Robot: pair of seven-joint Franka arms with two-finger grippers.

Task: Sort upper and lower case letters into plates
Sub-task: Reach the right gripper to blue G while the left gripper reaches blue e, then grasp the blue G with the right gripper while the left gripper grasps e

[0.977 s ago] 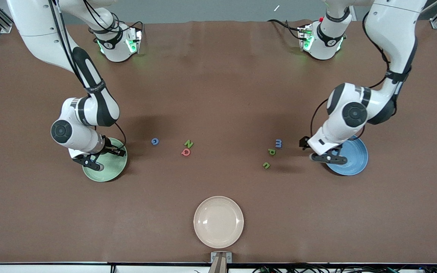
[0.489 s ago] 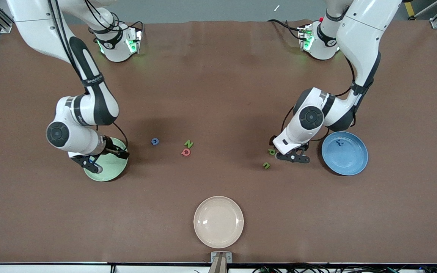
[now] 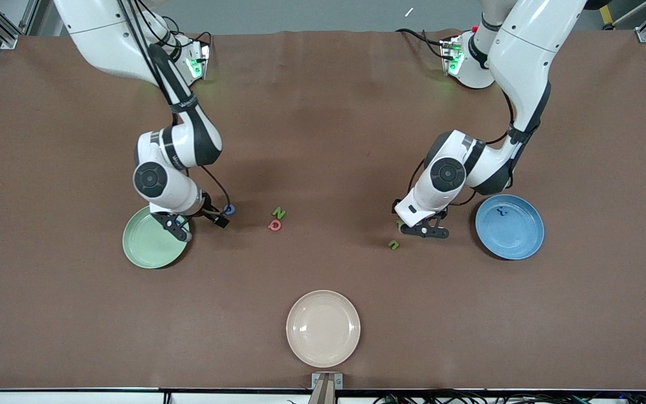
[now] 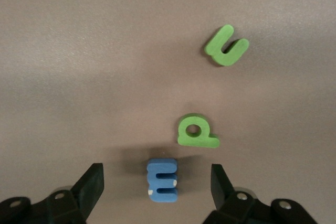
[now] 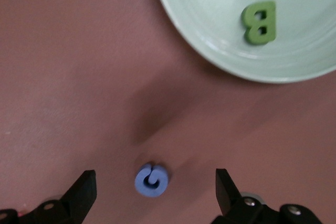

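Observation:
My right gripper's fingers hang on either side of and above the round blue letter, so closing now would miss. My right gripper lowers first, then closes on it.
My left gripper [image 3: 425,229] is open over a blue letter m [image 4: 162,181], which lies between its fingers in the left wrist view [image 4: 156,174]. A green p [image 4: 196,132] and a green n [image 3: 393,244] lie beside it. The blue plate [image 3: 509,226] holds a small blue letter [image 3: 503,211]. My right gripper [image 3: 197,223] is open beside the pale green plate [image 3: 152,244], with a round blue letter [image 5: 152,178] between its fingers [image 5: 155,174]. That plate [image 5: 220,35] holds a green B [image 5: 259,22]. The round blue letter also shows in the front view [image 3: 229,209].
A green N [image 3: 279,212] and a red Q [image 3: 274,225] lie mid-table between the two grippers. A cream-beige plate [image 3: 323,328] sits nearer the front camera, by the table edge.
My right gripper moved off the green plate toward the round blue letter. My left gripper moved from over the blue plate to over the blue m. Both stay open.

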